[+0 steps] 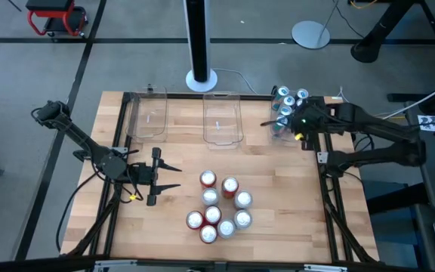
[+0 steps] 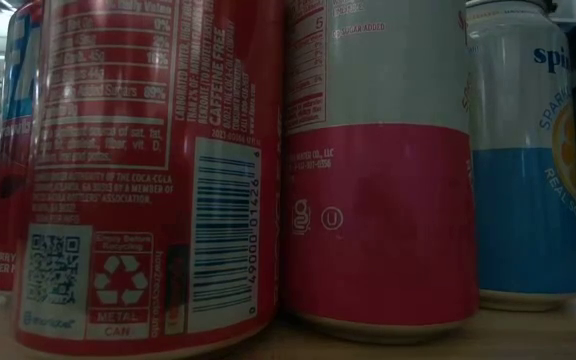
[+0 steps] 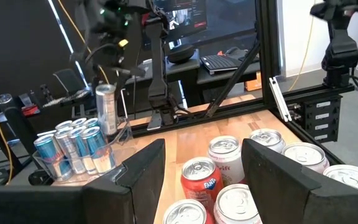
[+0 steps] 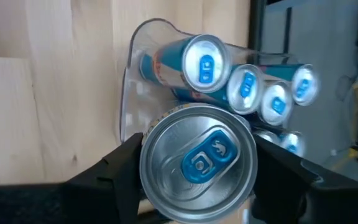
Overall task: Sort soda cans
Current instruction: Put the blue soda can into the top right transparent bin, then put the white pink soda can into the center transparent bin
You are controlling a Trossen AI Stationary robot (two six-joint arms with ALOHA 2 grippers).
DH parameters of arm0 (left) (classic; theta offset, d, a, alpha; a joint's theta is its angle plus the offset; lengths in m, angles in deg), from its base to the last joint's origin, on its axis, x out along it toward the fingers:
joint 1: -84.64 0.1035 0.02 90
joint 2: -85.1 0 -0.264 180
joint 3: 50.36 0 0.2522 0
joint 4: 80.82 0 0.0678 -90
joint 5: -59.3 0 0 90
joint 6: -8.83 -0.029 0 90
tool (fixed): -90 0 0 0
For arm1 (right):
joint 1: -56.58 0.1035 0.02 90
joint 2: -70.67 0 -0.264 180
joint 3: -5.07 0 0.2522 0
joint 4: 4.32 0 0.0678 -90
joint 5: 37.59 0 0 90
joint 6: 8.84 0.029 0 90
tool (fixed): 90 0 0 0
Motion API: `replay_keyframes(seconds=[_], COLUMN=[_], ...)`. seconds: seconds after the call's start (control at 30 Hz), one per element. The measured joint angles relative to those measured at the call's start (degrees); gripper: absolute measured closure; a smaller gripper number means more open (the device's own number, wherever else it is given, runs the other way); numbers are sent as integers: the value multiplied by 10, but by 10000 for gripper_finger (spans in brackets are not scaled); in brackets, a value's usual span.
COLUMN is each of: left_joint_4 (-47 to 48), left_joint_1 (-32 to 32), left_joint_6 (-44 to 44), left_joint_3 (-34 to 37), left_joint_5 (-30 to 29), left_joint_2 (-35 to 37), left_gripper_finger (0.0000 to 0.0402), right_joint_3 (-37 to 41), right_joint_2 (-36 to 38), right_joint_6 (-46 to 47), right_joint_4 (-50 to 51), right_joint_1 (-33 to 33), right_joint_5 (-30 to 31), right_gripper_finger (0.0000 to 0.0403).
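Note:
My right gripper should keep hold of the silver-topped can (image 4: 197, 163) until it is lower, because the can hangs high above the clear bin in the right wrist view.
Several soda cans, red and silver-and-red with silver tops (image 1: 219, 208), stand upright in a cluster on the wooden table (image 1: 278, 196). The low view shows a red one (image 2: 138, 170) and a silver-and-red one (image 2: 378, 170) from close by. My left gripper (image 1: 177, 177) hovers open to their left, its fingers level and pointing at them. My right gripper (image 1: 299, 125) is over the right clear bin (image 1: 276, 130), which holds several teal-blue cans (image 4: 247, 84). It is shut on a silver-topped can (image 4: 197, 163). My right gripper pinches the can between its two fingers (image 4: 110, 174), which lie on opposite sides of the wall just under the top rim (image 4: 146, 165). The fingers slant down from above. The can (image 3: 106, 109) hangs upright at the bin's corner; whether its base touches anything, I cannot tell.
Two more clear bins stand along the far edge, one at the left (image 1: 147, 115) and one in the middle (image 1: 223, 119). A black frame post (image 3: 267, 56) rises at the table's edge. A white-and-blue can (image 2: 528, 150) stands beside the cluster.

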Motion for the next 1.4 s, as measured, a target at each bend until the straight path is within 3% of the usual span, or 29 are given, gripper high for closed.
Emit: replay_keyframes(seconds=[0.27,0.57,0.73,1.03,1.4], left_joint_4=[1,1,1,1,1], left_joint_1=[0,0,0,0,0], left_joint_6=[0,-4,-3,-3,-4], left_joint_3=[0,0,0,0,0], left_joint_5=[0,0,0,0,0], left_joint_2=[0,0,0,0,0], left_gripper_finger=[200,200,200,200,200], right_joint_3=[85,160,185,195,109], right_joint_2=[-1,-1,-1,-1,-1], right_joint_6=[-86,-128,-142,-149,-158], right_joint_4=[-104,-192,-213,-227,-197], right_joint_1=[-122,-195,-214,-214,-213], right_joint_5=[-102,-169,-187,-168,-169], right_gripper_finger=[168,168,161,89,75])
